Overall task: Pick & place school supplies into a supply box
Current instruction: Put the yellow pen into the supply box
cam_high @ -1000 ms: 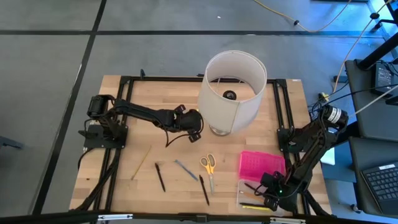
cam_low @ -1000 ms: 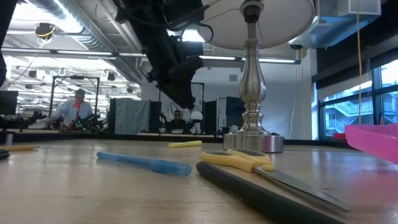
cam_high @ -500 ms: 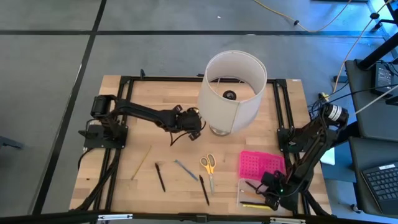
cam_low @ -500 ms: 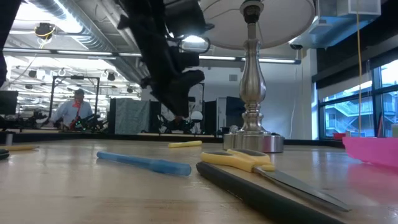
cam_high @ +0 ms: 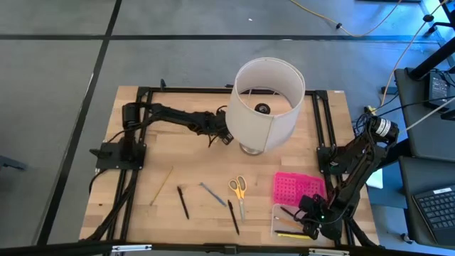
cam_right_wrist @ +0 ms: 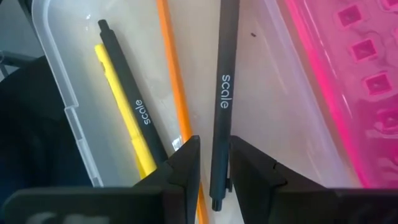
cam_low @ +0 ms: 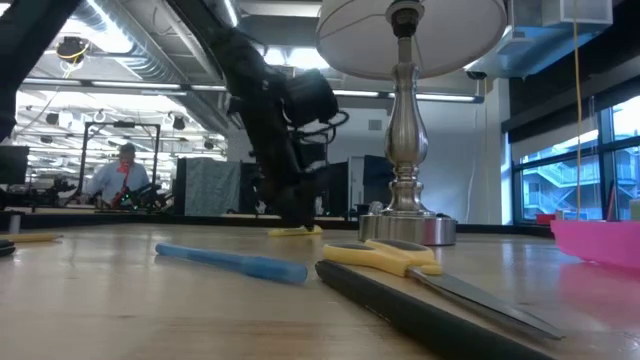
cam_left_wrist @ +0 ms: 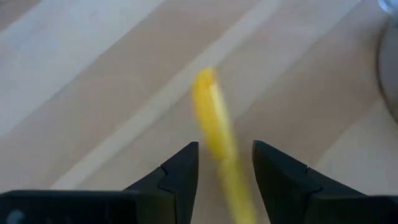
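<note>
I should next grab the yellow marker by its body (cam_left_wrist: 232,179). Then the yellow marker's rounded end (cam_left_wrist: 210,96) will stay free for my right gripper to take, with my left gripper holding the marker.
A short yellow marker (cam_left_wrist: 208,106) lies on the table beside the lamp base. My left gripper (cam_left_wrist: 225,149) is low over it, open, one finger on each side of its near end; in the low view the left gripper (cam_low: 292,218) stands just above the marker (cam_low: 297,231). My right gripper (cam_right_wrist: 214,143) hangs over the clear supply box (cam_right_wrist: 68,118), part open above a black pen (cam_right_wrist: 222,93). Inside the box lie another black pen (cam_right_wrist: 127,87), a yellow pen and an orange pencil (cam_right_wrist: 174,81). The pink lid (cam_high: 298,188) stands open behind the box. My right gripper has its two fingers parted above the black pen, close to one end (cam_right_wrist: 216,186). The fingers slant down from above. The pen runs on forward past the fingertips, along the box floor; its far end is outside the frame.
The white lamp (cam_high: 264,105) stands right beside my left gripper (cam_high: 226,137). Near the table's front lie a pencil (cam_high: 162,185), two black pens (cam_high: 183,202) (cam_high: 233,217), a grey-blue pen (cam_high: 212,194) and yellow-handled scissors (cam_high: 238,190).
My left gripper has swung toward the far edge and the lamp base and has come down almost to the tabletop, over the yellow marker. My right gripper has stayed over the pen in the box.
</note>
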Action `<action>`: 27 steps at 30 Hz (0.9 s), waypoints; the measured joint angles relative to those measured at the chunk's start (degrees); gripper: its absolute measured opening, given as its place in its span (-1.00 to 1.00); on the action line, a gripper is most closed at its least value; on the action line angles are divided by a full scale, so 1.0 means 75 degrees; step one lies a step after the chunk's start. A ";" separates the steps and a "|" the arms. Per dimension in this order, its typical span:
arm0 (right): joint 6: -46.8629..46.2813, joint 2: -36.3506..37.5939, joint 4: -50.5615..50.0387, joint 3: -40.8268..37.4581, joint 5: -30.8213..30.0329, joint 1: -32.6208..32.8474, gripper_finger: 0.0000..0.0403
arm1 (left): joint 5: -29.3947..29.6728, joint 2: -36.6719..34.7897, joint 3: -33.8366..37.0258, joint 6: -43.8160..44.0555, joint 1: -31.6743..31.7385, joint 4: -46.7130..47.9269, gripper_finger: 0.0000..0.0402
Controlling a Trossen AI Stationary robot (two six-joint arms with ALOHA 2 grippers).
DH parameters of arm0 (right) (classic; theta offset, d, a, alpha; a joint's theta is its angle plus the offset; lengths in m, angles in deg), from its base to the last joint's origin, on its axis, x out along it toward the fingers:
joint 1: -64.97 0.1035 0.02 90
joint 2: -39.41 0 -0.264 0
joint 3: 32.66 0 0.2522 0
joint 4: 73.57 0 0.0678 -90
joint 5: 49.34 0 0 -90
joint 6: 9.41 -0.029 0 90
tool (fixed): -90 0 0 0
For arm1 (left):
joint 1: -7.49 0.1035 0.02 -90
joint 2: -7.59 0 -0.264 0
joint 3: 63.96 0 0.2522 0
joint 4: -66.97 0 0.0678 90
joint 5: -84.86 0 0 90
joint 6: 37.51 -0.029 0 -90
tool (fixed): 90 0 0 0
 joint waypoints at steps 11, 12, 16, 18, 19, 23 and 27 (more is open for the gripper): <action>0.0000 0.0000 -0.0023 0.0000 -0.0003 0.0000 -0.55 | -0.0540 0.0316 -0.0039 -0.0500 0.0232 -0.0016 -0.41; 0.0000 0.0000 -0.0023 0.0000 -0.0006 0.0000 -0.55 | -0.0553 0.0317 -0.0039 -0.0590 0.0206 -0.0019 -0.45; 0.0000 0.0000 -0.0020 0.0000 -0.0006 0.0000 -0.55 | -0.0574 0.0325 -0.0039 -0.0869 0.0123 0.0005 -0.65; -0.0007 0.0000 -0.0020 0.0000 -0.0006 0.0000 -0.55 | -0.0544 0.0310 -0.0037 -0.0989 0.0069 0.0026 -0.75; -0.0016 0.0000 -0.0016 0.0000 -0.0006 0.0000 -0.55 | -0.0539 0.0274 -0.0034 -0.1033 0.0059 0.0044 -0.79; -0.0020 0.0015 0.0062 0.0006 -0.0014 0.0000 -0.55 | -0.0550 0.0102 -0.0004 -0.1070 -0.0061 0.0277 -0.89; -0.0022 0.0075 0.0030 0.0172 -0.0355 0.0013 -0.55 | -0.0716 -0.0270 0.0036 -0.0976 -0.0284 0.1003 -0.85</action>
